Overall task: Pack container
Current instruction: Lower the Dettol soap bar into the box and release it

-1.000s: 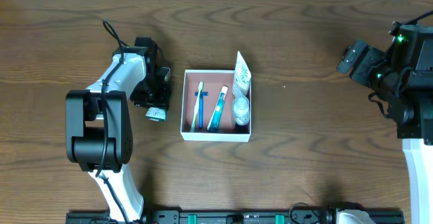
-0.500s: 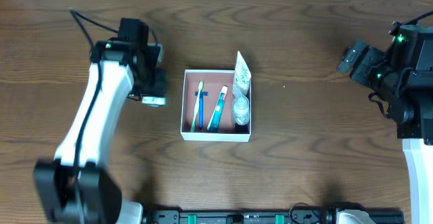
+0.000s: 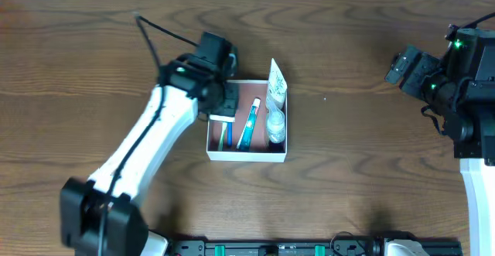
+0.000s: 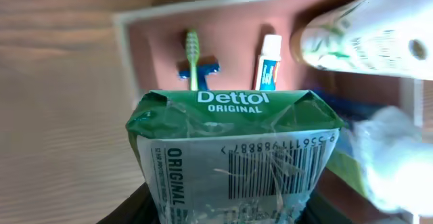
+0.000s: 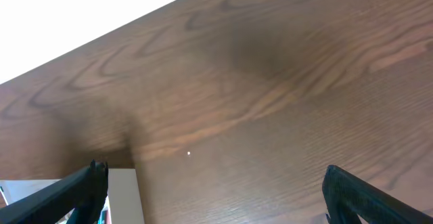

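Note:
The packet hangs well above the container's bottom and would fall loosely if I opened now, so my left gripper should stay closed on it until it's lower.
The container is a square white-walled box with a pinkish-brown inside at mid table. In it lie a green toothbrush, a blue razor, a toothpaste tube, a white tube and a clear bottle. My left gripper is shut on a green Dettol soap packet and holds it over the container's left part. The toothbrush and the toothpaste tube show beyond the packet. My right gripper is open and empty at the far right, above bare table.
The wooden table runs all round the container. The container's white corner shows at the lower left of the right wrist view. The right arm's base stands at the front edge.
My left arm has swung right, carrying the soap packet from the table left of the container to above the container's left side. The right arm has not moved.

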### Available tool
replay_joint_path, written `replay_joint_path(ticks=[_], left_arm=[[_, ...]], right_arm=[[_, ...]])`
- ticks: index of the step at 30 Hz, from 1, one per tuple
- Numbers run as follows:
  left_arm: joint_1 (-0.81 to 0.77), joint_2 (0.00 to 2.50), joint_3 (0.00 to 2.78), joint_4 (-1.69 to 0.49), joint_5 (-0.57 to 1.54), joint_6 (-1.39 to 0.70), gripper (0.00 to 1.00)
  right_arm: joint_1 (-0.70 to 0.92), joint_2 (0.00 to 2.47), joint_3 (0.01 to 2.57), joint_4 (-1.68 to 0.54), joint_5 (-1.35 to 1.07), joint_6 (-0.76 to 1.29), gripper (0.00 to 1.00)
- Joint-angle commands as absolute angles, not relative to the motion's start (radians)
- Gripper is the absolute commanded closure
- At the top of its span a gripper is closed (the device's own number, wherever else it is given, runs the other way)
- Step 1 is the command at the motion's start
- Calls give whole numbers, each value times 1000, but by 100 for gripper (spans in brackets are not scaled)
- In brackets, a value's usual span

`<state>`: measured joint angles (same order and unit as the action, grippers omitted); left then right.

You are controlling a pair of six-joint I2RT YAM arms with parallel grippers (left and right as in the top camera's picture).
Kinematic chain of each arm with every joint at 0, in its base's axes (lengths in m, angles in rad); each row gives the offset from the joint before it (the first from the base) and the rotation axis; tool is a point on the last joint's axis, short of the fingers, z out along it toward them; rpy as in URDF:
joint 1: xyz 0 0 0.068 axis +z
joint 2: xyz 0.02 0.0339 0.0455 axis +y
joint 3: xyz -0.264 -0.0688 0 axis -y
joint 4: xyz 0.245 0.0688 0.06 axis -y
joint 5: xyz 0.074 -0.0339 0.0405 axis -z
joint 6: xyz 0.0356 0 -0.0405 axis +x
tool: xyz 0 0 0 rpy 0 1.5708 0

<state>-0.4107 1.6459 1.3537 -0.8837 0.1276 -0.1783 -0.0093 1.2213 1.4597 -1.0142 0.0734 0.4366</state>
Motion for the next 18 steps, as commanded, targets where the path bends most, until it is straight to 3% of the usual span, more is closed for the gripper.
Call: replay_joint_path(ticks=[1,13,15,17,18], left_arm=[[-425,1711,1342,-860,112,-231,59],[-438,1878,1344,-821,101,-239,57],[-437,1868,1354,-825,101,-239,41],[-437,1848,1370,-836,101,-239,31],[-437,1831,1379,-841,101,-238,21]], right_arm=[[-15,1222,1468,-1015,71,433,1],[-15,1222,1468,-1015,71,433,1],[-15,1222,1468,-1015,71,433,1],[-15,1222,1468,-1015,71,433,1],[-15,1222,1468,-1015,71,433,1]])
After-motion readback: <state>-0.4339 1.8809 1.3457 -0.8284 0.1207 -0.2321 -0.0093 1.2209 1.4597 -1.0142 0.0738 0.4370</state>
